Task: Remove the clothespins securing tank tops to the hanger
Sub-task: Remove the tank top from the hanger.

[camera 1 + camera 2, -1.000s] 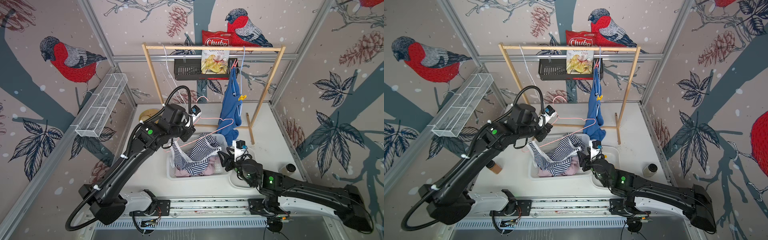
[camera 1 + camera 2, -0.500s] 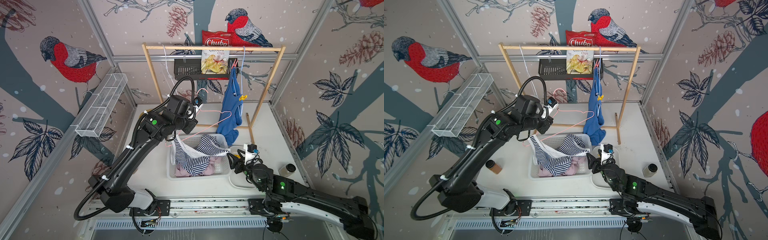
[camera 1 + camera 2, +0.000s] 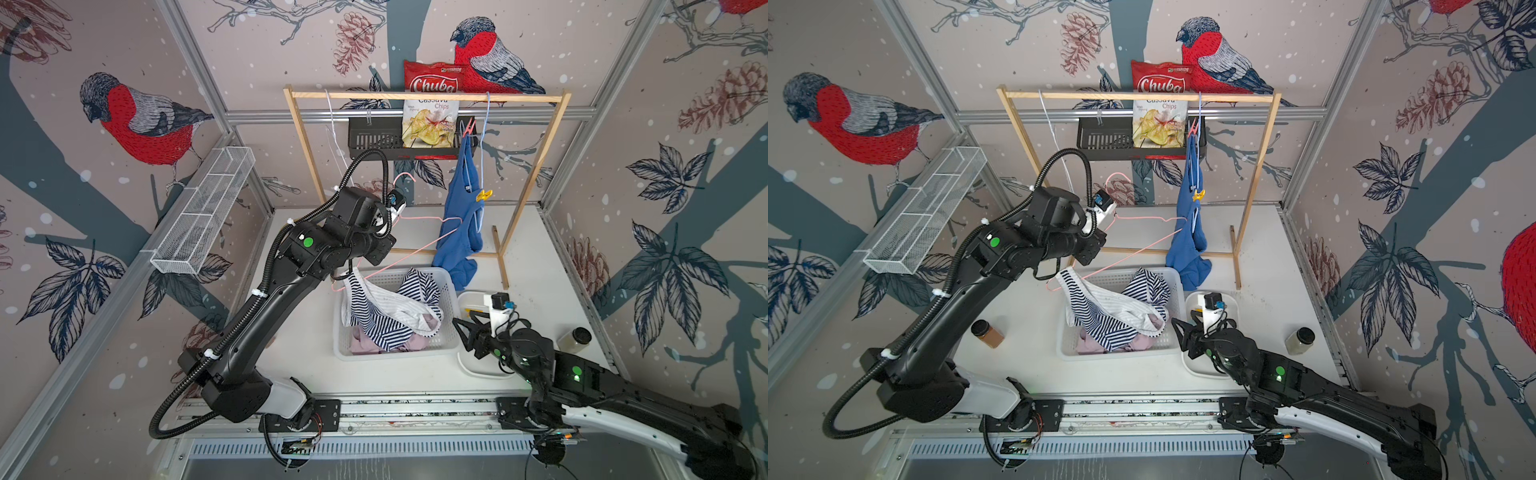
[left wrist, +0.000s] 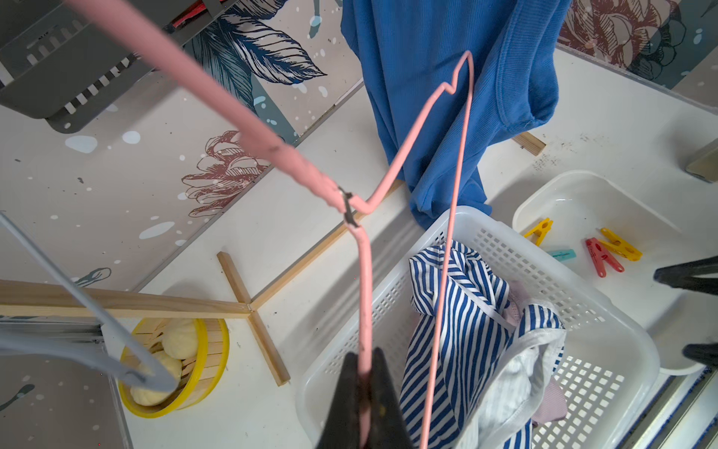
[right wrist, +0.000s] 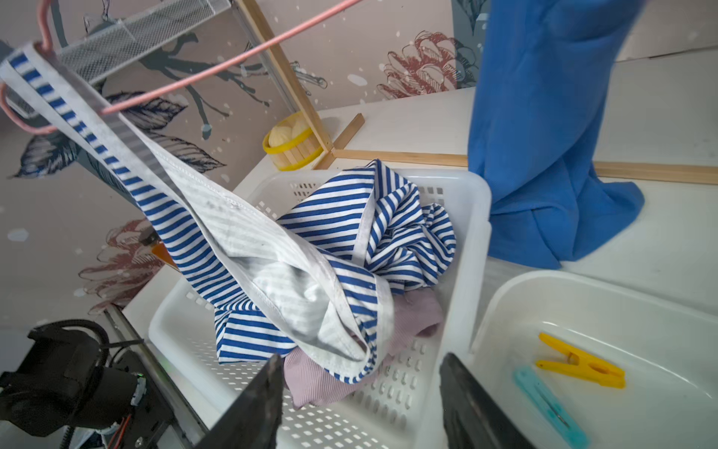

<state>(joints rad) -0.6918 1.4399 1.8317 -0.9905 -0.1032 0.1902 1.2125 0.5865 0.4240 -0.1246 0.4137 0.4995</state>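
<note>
I will next slip the striped tank top off the pink hanger, so my right gripper will grab the top's hanging strap just below the hanger's low end.
My left gripper (image 4: 363, 359) is shut on the wire of a pink hanger (image 4: 364, 295). The striped tank top (image 3: 374, 320) hangs by one strap from the hanger's low end and drapes into the white basket (image 3: 451, 291), over the mauve tank top (image 5: 322, 373). The blue tank top (image 3: 461, 216) hangs on the rack, with a red clothespin (image 3: 467, 126) and a yellow clothespin (image 3: 483, 195) on it. My right gripper (image 5: 362, 357) is open and holds nothing, above the basket's edge beside the white tub (image 5: 505, 295). Several loose clothespins lie in the tub, among them a yellow one (image 5: 581, 365) and a teal one (image 5: 548, 408).
The wooden rack (image 3: 428, 97) stands at the back with a pale hanger (image 3: 332, 120) on its rail. Behind it a black shelf (image 3: 374, 139) holds a chips bag (image 3: 430, 120). A yellow steamer (image 4: 175, 361) sits by the rack's foot. Jars (image 3: 575, 338) (image 3: 988, 332) stand at both sides.
My left gripper has carried the pink hanger up and toward the back, pulling the striped top's strap higher out of the basket. My right gripper has drawn back slightly toward the tub.
</note>
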